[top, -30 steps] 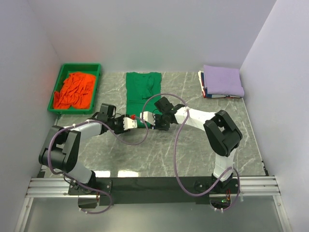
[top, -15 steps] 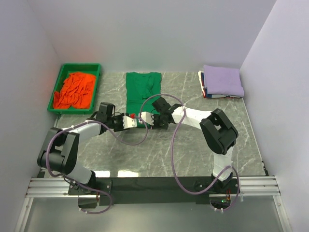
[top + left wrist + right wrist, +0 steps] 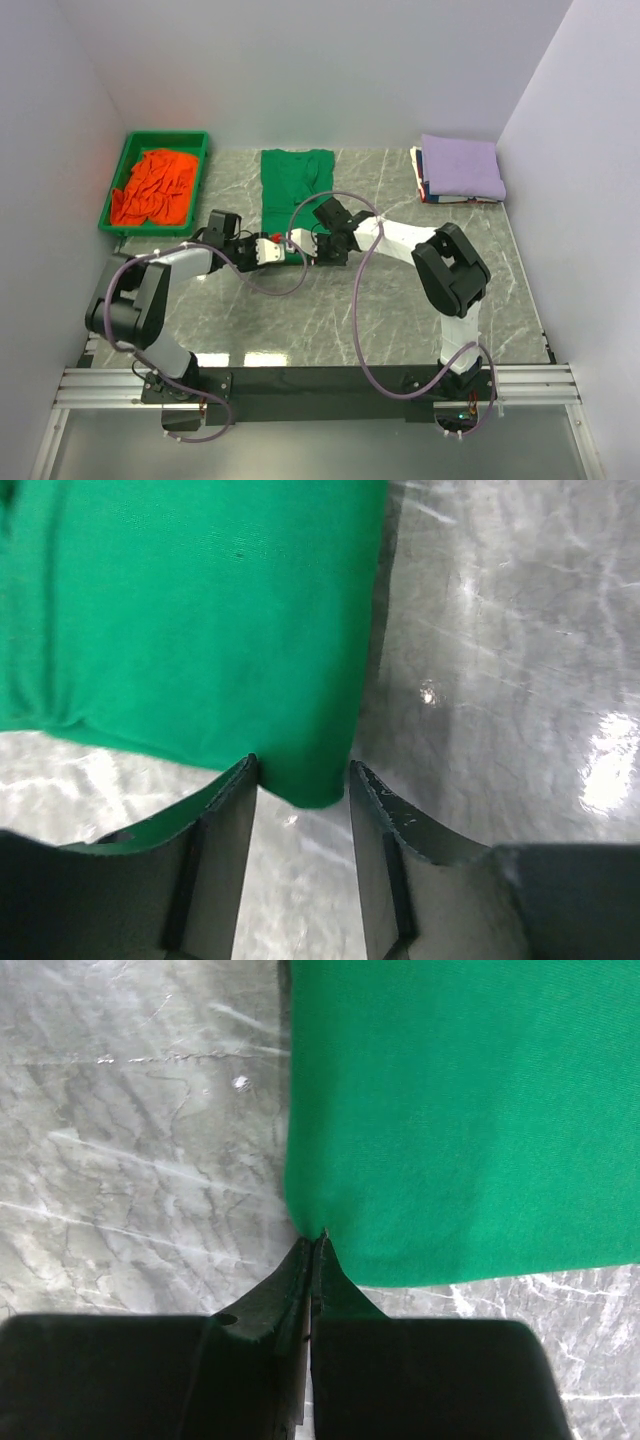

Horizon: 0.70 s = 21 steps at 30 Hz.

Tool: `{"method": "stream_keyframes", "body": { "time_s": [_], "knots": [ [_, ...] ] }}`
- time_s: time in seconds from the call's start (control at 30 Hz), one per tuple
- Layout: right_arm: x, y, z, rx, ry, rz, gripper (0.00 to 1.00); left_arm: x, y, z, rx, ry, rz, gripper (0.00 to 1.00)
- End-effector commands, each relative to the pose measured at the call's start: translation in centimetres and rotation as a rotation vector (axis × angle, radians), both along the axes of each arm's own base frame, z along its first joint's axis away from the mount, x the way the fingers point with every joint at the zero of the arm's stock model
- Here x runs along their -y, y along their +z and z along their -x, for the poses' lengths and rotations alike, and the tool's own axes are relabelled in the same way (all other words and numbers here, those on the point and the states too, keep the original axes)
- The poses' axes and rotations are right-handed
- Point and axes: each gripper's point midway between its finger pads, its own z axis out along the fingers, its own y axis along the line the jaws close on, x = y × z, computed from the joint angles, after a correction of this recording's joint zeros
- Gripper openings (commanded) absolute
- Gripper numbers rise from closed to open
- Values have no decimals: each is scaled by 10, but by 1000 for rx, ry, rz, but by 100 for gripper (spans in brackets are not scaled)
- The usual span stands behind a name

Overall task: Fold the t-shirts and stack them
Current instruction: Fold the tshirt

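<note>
The green t-shirt's near corner (image 3: 306, 784) lies between my left gripper's open fingers, so my left gripper closes on the t-shirt's corner next.
The bright green t-shirt (image 3: 295, 185) lies as a long strip in the middle of the table. My left gripper (image 3: 276, 248) is open at its near left corner, and the cloth corner (image 3: 310, 770) sits between the two fingertips (image 3: 235, 790) just above the table. My right gripper (image 3: 304, 245) is shut, its tips pinching the shirt's near right corner (image 3: 330, 1215) at the hem. The orange t-shirt (image 3: 152, 187) lies crumpled in the tray. The lavender t-shirt (image 3: 460, 165) lies folded on top of a stack of shirts with white and dark edges (image 3: 424, 185).
A green plastic tray (image 3: 118, 170) stands at the back left. The folded stack sits at the back right, near the right wall. Both arms' cables loop over the marble table (image 3: 400, 300) in front of the grippers.
Both grippers have crept closer together at the green shirt's near edge. The right arm has shifted a little left; the left arm has reached a little right.
</note>
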Motion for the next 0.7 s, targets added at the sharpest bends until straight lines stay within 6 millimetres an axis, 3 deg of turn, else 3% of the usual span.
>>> {"method": "stream_keyframes", "body": {
  "time_s": [0.0,0.13,0.2,0.33,0.53,0.57,0.63,0.67],
  "knots": [
    [-6,10,-9,-7,-12,-33,0,12,-1,-9,-10,-39,11,46],
    [-4,16,-8,-21,-11,-51,0,13,-5,-8,-25,-47,0,28],
    [-2,19,-4,-32,-14,-55,0,14,2,-7,-15,-55,10,17],
    [1,29,8,-56,-12,-77,0,18,13,14,-50,-97,32,3],
    [12,46,41,-113,-27,-102,0,18,26,71,-129,-167,58,1],
    [12,56,49,-112,-20,-116,0,20,29,81,-142,-184,66,1],
    [18,58,68,-151,-29,-116,0,22,38,108,-189,-208,89,1],
    [19,70,81,-164,-23,-138,0,24,42,118,-203,-224,96,1]
  ]
}}
